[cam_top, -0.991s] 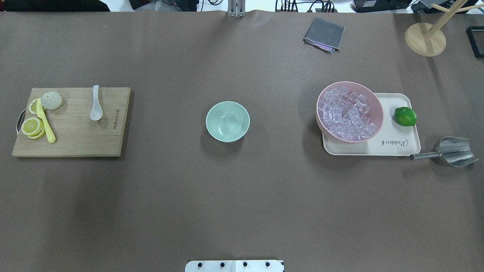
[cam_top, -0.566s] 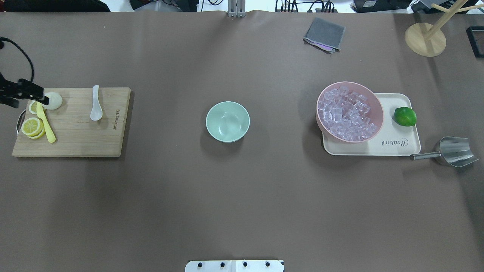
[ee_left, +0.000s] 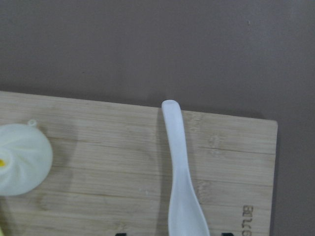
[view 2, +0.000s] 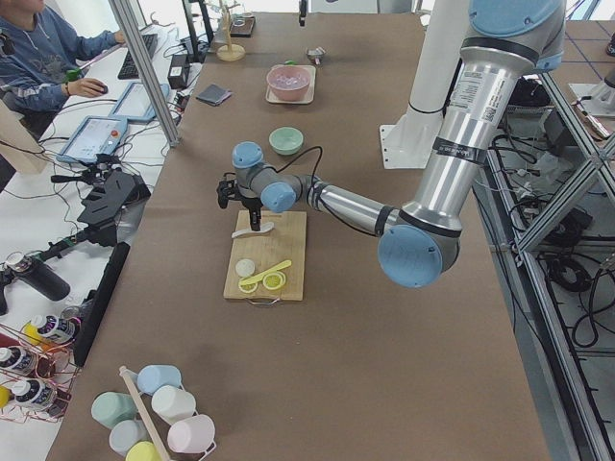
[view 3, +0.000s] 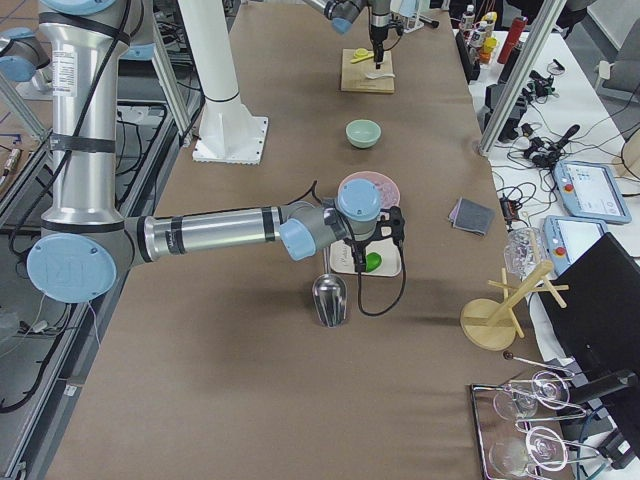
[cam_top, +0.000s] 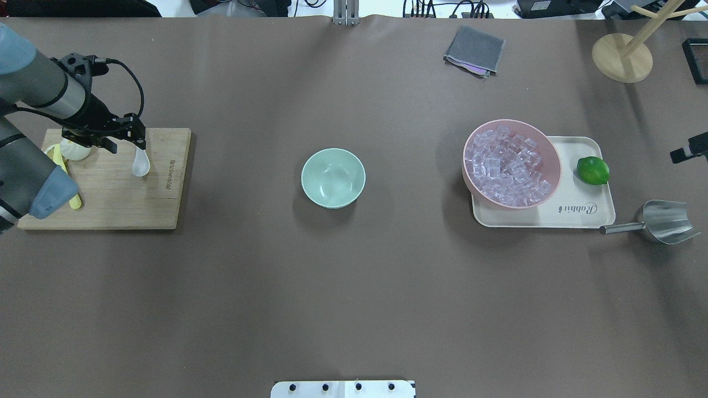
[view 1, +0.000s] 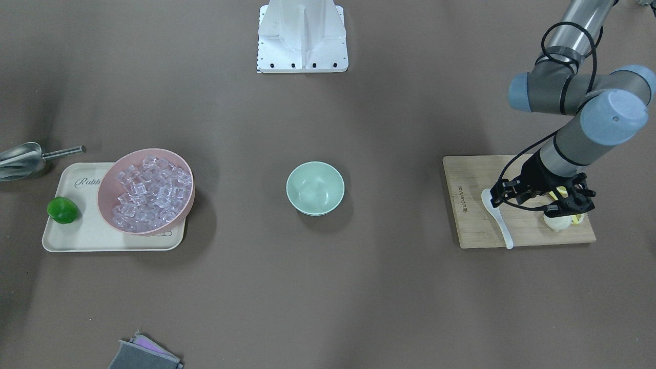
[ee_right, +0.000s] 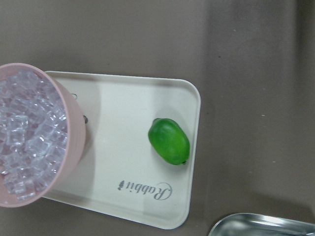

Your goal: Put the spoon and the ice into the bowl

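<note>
My left gripper grabs the white spoon by the lower handle near its neck (view 1: 498,219) next. Then the spoon goes into the mint-green bowl (view 1: 314,187).
The white spoon (cam_top: 140,165) lies on the wooden cutting board (cam_top: 116,204) at the table's left, and also shows in the front view (view 1: 498,215) and the left wrist view (ee_left: 178,187). My left gripper (cam_top: 128,146) hovers over its handle, open, with a finger on each side and not touching it. The mint-green bowl (cam_top: 333,178) stands empty mid-table (view 1: 314,187). The clear ice cubes (cam_top: 509,165) fill the pink bowl (cam_top: 547,145); they also show in the right wrist view (ee_right: 24,142). My right gripper (view 3: 390,228) is above the table beside the tray; I cannot tell whether it is open.
On the board lie lemon slices (view 2: 266,280), a white bun (cam_top: 74,149) and a yellow utensil (cam_top: 73,201). The cream tray (cam_top: 581,213) holds the pink bowl and a lime (cam_top: 593,170). A metal scoop (cam_top: 664,221), grey cloth (cam_top: 474,50) and wooden stand (cam_top: 621,57) are at the right.
My left arm has come in from the left edge and now hovers over the spoon. Part of my right gripper has appeared at the right edge. Nothing else has moved.
</note>
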Controlling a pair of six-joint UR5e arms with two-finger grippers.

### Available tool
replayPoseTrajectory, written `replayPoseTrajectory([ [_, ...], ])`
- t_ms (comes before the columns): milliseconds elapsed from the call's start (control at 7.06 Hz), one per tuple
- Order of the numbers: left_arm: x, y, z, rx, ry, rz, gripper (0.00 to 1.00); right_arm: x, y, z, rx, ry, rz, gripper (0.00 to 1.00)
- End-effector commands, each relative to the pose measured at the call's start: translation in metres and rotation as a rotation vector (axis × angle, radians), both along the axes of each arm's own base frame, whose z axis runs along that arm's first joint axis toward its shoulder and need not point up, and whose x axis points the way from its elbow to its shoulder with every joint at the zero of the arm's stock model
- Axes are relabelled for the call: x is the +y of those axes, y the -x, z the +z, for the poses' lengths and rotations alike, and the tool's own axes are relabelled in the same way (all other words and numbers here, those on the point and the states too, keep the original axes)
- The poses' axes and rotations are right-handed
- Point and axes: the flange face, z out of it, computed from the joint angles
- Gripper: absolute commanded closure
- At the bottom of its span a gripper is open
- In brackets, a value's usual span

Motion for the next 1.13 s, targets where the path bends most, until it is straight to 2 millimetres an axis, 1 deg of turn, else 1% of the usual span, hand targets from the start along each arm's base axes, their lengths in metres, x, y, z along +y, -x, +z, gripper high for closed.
replayPoseTrajectory([
  [0,-0.011,-0.014,0.005,-0.01,0.014,0.005,0.42,-0.008,0.053,-0.044,0.011,0.059,0.031,0.0],
  [142,-0.011,-0.027,0.012,-0.026,0.007,0.011,0.42,-0.008,0.066,-0.046,0.022,0.057,0.024,0.0],
  [283,-0.012,-0.033,0.013,-0.029,0.003,0.016,0.42,-0.008,0.073,-0.045,0.042,0.048,0.024,0.0],
  [425,-0.014,-0.035,0.016,-0.033,0.008,0.017,0.42,-0.007,0.074,-0.045,0.043,0.05,0.026,0.0],
  [566,-0.017,-0.037,0.017,-0.036,0.01,0.019,0.44,-0.006,0.076,-0.048,0.04,0.058,0.029,0.0],
  [708,-0.017,-0.037,0.021,-0.041,0.014,0.021,0.53,-0.005,0.076,-0.051,0.038,0.057,0.032,0.0],
  [850,-0.017,-0.037,0.022,-0.041,0.016,0.02,0.82,-0.005,0.076,-0.053,0.037,0.054,0.032,0.0],
  [991,-0.017,-0.037,0.022,-0.042,0.014,0.022,1.0,-0.004,0.077,-0.054,0.036,0.051,0.031,0.0],
])
